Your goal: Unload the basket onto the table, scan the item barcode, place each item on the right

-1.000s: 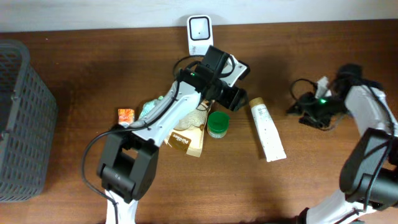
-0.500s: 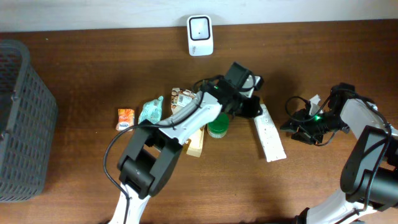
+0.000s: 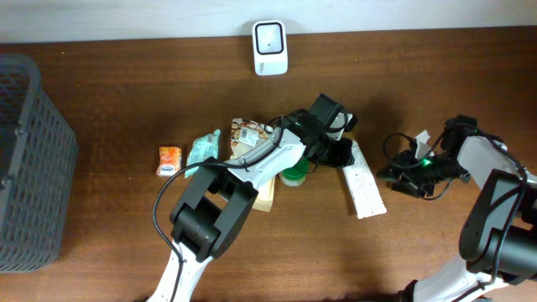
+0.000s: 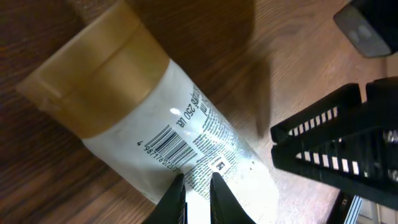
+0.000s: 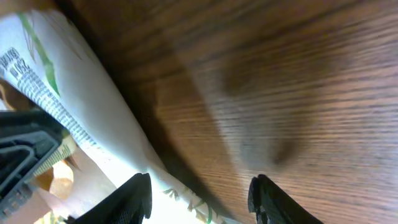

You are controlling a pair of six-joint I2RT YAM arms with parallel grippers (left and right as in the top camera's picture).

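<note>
My right gripper grabs the white tube by the side edge of its body [image 4: 252, 160] next, since this leaves the barcode [image 4: 168, 147] uncovered to scan.
The item is a white tube [image 3: 366, 190] with a tan cap, lying on the wooden table right of centre. In the left wrist view its barcode [image 4: 168, 147] faces up on the tube [image 4: 186, 118]. My left gripper [image 3: 339, 153] is down on the tube's upper part. Its fingers [image 4: 194, 179] are drawn close together over the tube's printed body, holding nothing. My right gripper [image 3: 394, 173] is low over the table just right of the tube. It is open [image 5: 199, 182] and holds nothing, and the tube's flat end [image 5: 68, 93] lies by its left finger. A white scanner [image 3: 270, 36] stands at the back edge.
A green-lidded jar [image 3: 294, 174], a brown packet [image 3: 263, 195], a teal packet [image 3: 201, 151] and a small orange packet [image 3: 170, 159] are clustered left of the tube. A grey basket [image 3: 25, 159] stands at the far left. Cables lie beside the right arm [image 3: 419, 138].
My left gripper swung from in front of the scanner down to the right onto the tube, and its jaws closed. My right gripper slid a little left toward the tube.
</note>
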